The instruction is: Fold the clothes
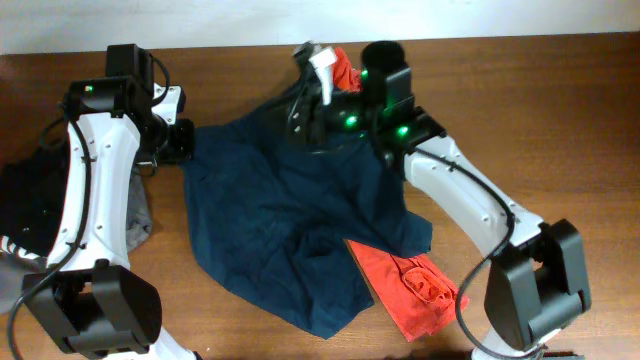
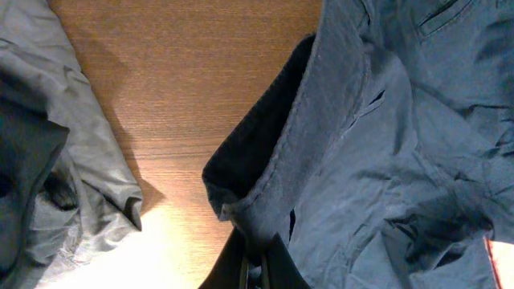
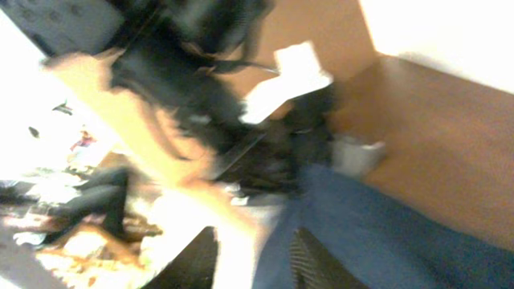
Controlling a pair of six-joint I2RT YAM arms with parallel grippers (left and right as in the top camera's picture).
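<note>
The red cloth needs to be drawn away for folding, so the right gripper should next grab it by its exposed end beyond the navy shorts (image 1: pixel 422 294).
The clothes are chiefly a dark navy pair of shorts (image 1: pixel 290 220), spread crumpled across the middle of the table. My left gripper (image 1: pixel 183 142) is at the shorts' left edge. In the left wrist view it (image 2: pixel 257 269) is shut on a fold of the waistband (image 2: pixel 273 160). My right gripper (image 1: pixel 318 100) hovers over the shorts' far edge. The right wrist view is blurred: the gripper (image 3: pixel 254 234) has its fingers apart, and the blue fabric (image 3: pixel 385 233) lies beyond them.
A red cloth (image 1: pixel 410 285) lies at the shorts' near right corner, and a red bit (image 1: pixel 346 68) shows behind the right gripper. A dark pile (image 1: pixel 25 200) and a grey garment (image 1: pixel 140 215) lie at the left, the grey garment (image 2: pixel 48 160) close to the left gripper.
</note>
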